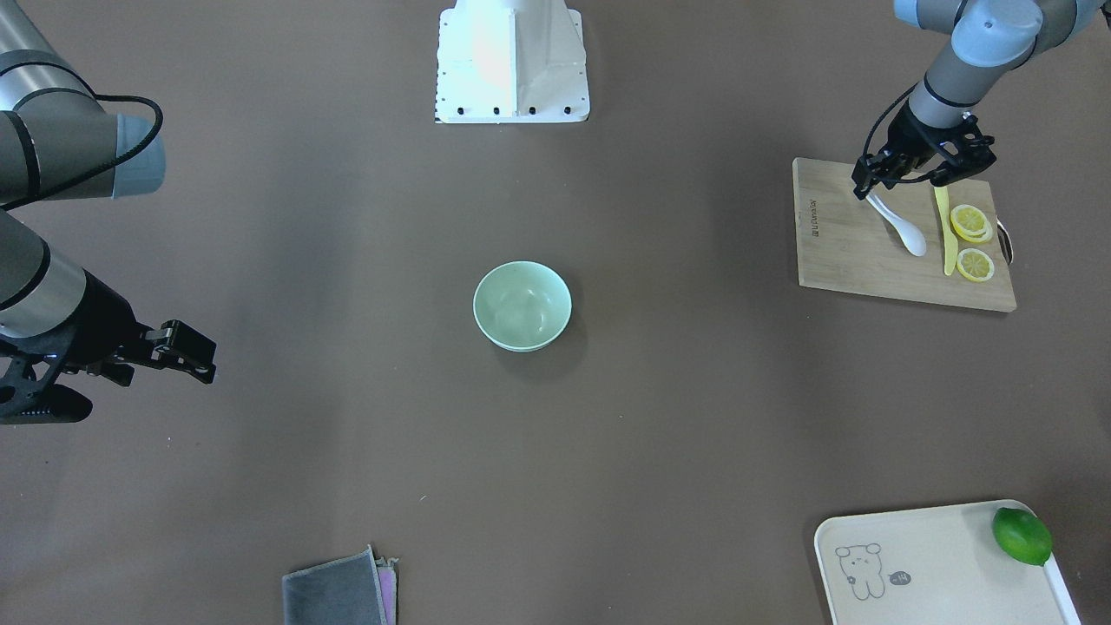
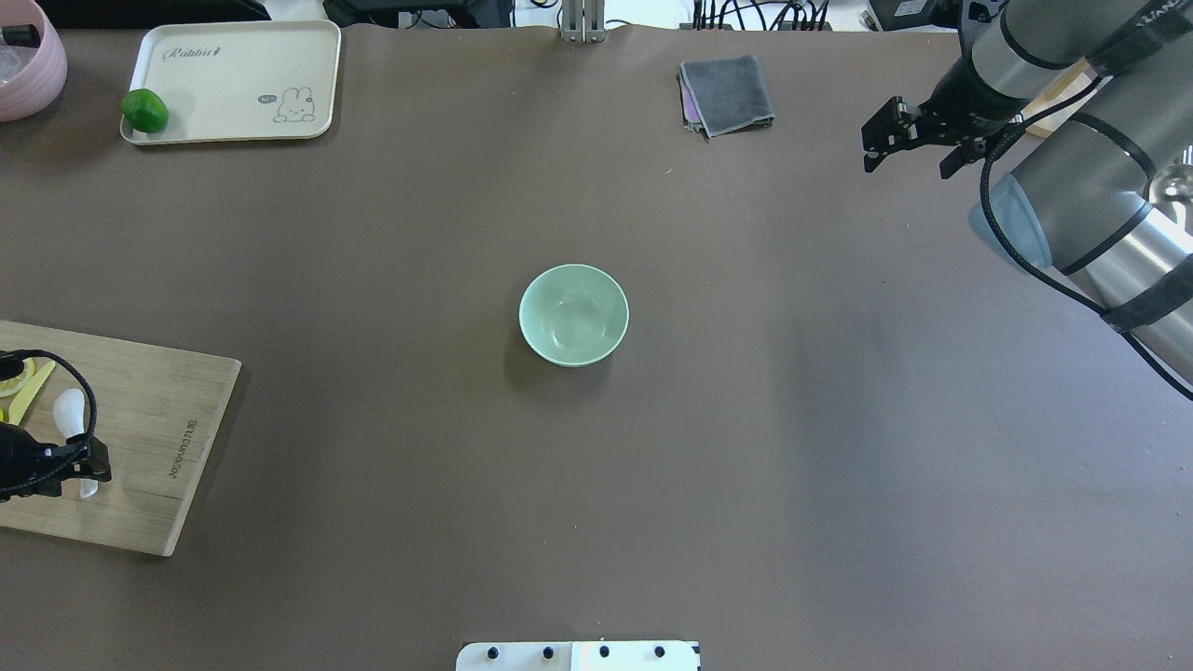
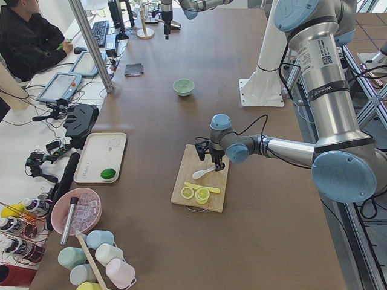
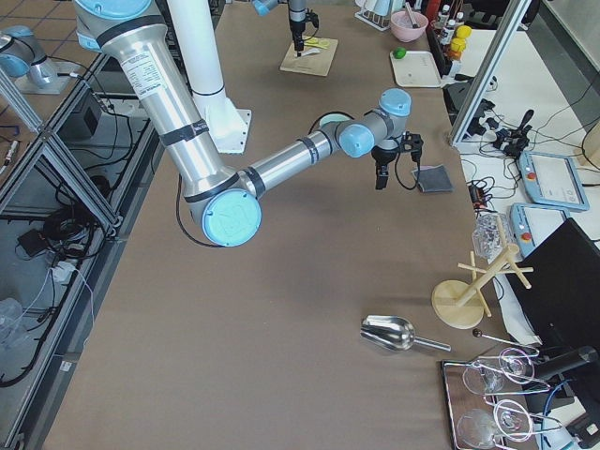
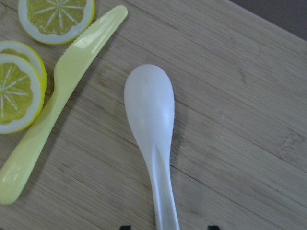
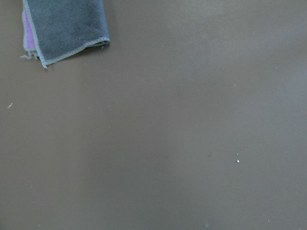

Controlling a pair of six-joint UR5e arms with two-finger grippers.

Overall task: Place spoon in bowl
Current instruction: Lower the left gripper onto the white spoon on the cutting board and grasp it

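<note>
I should grab the spoon by the end of its handle (image 1: 875, 201) with my left gripper next. That leaves the spoon's scoop (image 1: 911, 238) free to rest in the bowl.
The white spoon (image 1: 904, 229) lies flat on the wooden board (image 1: 846, 256), its scoop toward the table's front. My left gripper (image 1: 903, 180) is low over the spoon's handle end and open. In the left wrist view the spoon (image 5: 151, 120) fills the middle, and two dark fingertips (image 5: 125, 227) just show at the bottom edge, one on each side of the handle, apart from it. The mint-green bowl (image 1: 522, 305) stands empty at the table's middle; it also shows in the overhead view (image 2: 573, 314). My right gripper (image 2: 909, 144) is open and empty, far from both.
A yellow knife (image 1: 946, 234) and lemon slices (image 1: 972, 243) lie on the board beside the spoon. A cream tray (image 1: 929, 564) holds a lime (image 1: 1022, 536). A folded grey cloth (image 2: 727, 93) lies near my right gripper. A pink bowl (image 2: 23, 65) stands at the far corner.
</note>
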